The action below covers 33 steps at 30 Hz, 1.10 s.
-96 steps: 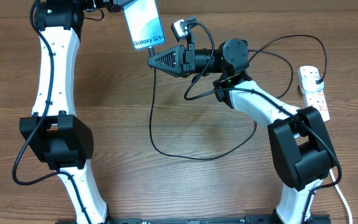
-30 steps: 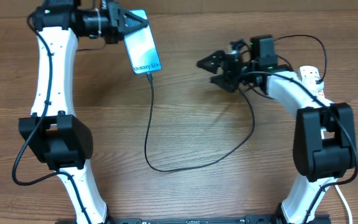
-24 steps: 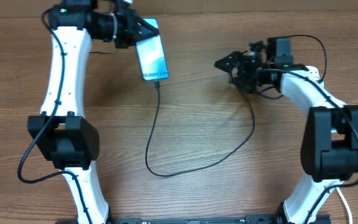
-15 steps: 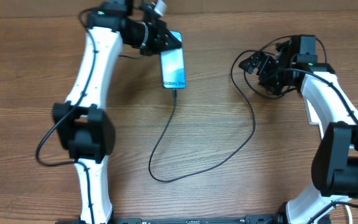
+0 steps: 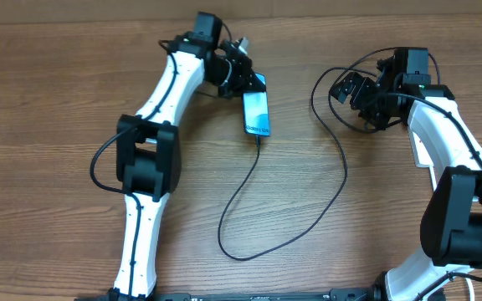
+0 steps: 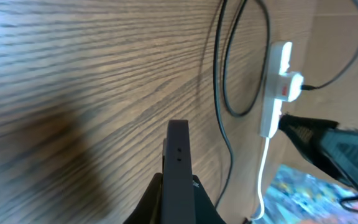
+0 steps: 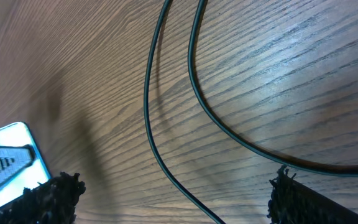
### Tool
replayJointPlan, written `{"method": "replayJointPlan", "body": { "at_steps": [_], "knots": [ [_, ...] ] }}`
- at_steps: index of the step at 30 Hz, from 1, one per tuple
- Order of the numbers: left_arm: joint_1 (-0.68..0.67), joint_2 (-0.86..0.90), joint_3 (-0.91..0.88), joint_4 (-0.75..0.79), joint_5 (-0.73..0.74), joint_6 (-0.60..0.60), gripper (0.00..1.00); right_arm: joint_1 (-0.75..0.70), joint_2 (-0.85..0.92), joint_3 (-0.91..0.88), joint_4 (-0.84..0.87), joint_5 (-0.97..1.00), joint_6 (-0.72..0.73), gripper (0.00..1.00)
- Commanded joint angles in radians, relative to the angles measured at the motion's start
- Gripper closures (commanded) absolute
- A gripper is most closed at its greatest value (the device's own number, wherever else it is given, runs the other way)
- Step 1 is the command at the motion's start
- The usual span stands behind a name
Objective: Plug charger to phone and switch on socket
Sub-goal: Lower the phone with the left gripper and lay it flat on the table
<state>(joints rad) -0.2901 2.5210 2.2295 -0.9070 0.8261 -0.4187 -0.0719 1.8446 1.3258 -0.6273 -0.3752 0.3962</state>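
I should lower the phone with my left gripper before I let go of it. Lit wood still shows between the phone's edge [image 5: 258,134] [image 6: 178,124] and its shadow on the tabletop.
The phone [image 5: 257,113], its light-blue screen up, is held at its far end by my left gripper [image 5: 245,78], shut on it. From the left wrist it shows edge-on as a dark slab [image 6: 178,163] between the jaws of the left gripper [image 6: 178,193]. The charger [image 5: 344,176] is plugged into the phone's near end, loops over the table and climbs to the right. My right gripper [image 5: 351,94] stands open above that cable [image 7: 151,124], the right gripper [image 7: 176,199] holding nothing. The phone [image 7: 23,137] appears at that view's left edge. The socket [image 6: 277,87] shows in the left wrist view and partly in the overhead view, beside my right arm.
A white cord [image 6: 263,163] trails from the socket toward the table edge. My right arm [image 5: 442,142] covers the table's right side. A pale wall [image 5: 350,7] runs along the far edge of the wooden table [image 5: 57,125].
My left arm has swung right, carrying the phone from the far side toward the middle with the cable trailing. My right gripper drew back to the right and opened.
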Motion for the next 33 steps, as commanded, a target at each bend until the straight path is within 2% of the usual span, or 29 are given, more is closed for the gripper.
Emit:
{"method": "replayJointPlan", "body": {
  "at_steps": [1, 7, 21, 33],
  "knots": [
    [-0.039, -0.003, 0.01, 0.017, -0.064, -0.061, 0.96, -0.002, -0.021, 0.011, 0.0, 0.016, -0.008, 0.0],
    [-0.071, 0.008, 0.01, 0.026, -0.18, -0.098, 0.96, -0.002, -0.021, 0.011, -0.007, 0.016, -0.008, 0.0],
    [-0.078, 0.108, 0.009, 0.021, -0.168, -0.121, 0.96, -0.002, -0.021, 0.011, -0.013, 0.016, -0.008, 0.0],
    [-0.077, 0.108, 0.006, 0.021, -0.168, -0.121, 0.96, -0.002, -0.021, 0.01, -0.014, 0.016, -0.008, 0.0]
  ]
}}
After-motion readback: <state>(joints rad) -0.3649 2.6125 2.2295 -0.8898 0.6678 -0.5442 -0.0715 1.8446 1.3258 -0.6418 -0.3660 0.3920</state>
